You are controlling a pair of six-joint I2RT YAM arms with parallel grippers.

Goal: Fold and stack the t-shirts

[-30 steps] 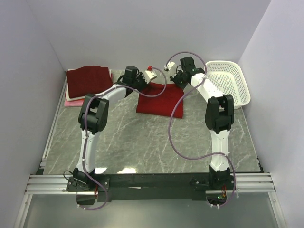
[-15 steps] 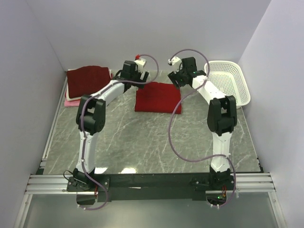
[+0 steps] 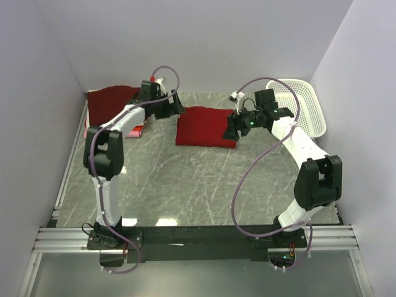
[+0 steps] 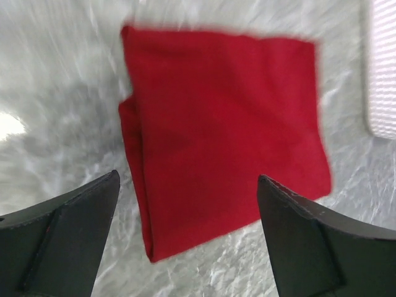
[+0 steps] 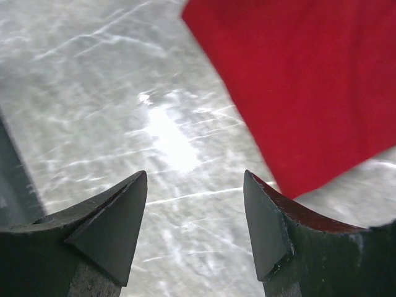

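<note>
Next, my left gripper grabs the folded bright red t-shirt by its short side edge nearest the maroon t-shirt [image 3: 110, 101], to stack it there.
A bright red t-shirt [image 3: 205, 127] lies folded flat on the marble table, free of both grippers. My left gripper [image 3: 175, 109] hovers open just off its left end; in the left wrist view the shirt [image 4: 223, 130] fills the space beyond the wide-apart fingers [image 4: 68, 235] of that gripper [image 4: 189, 178]. My right gripper [image 3: 232, 129] stands open at the shirt's right edge, with bare table between its fingertips [image 5: 195, 176] and the red cloth [image 5: 309, 80] to the upper right. A folded dark maroon t-shirt [image 3: 110, 101] sits at the back left, partly behind my left arm.
A white perforated basket [image 3: 304, 108] stands at the back right, and its rim [image 4: 382, 68] shows at the right edge of the left wrist view. A pink edge [image 3: 137, 130] peeks out under the maroon stack. Walls close in the back and sides.
Both grippers have opened and let go of the red t-shirt, which now lies folded flat. The left arm drew back to the left; the right arm swung to the right and forward.
</note>
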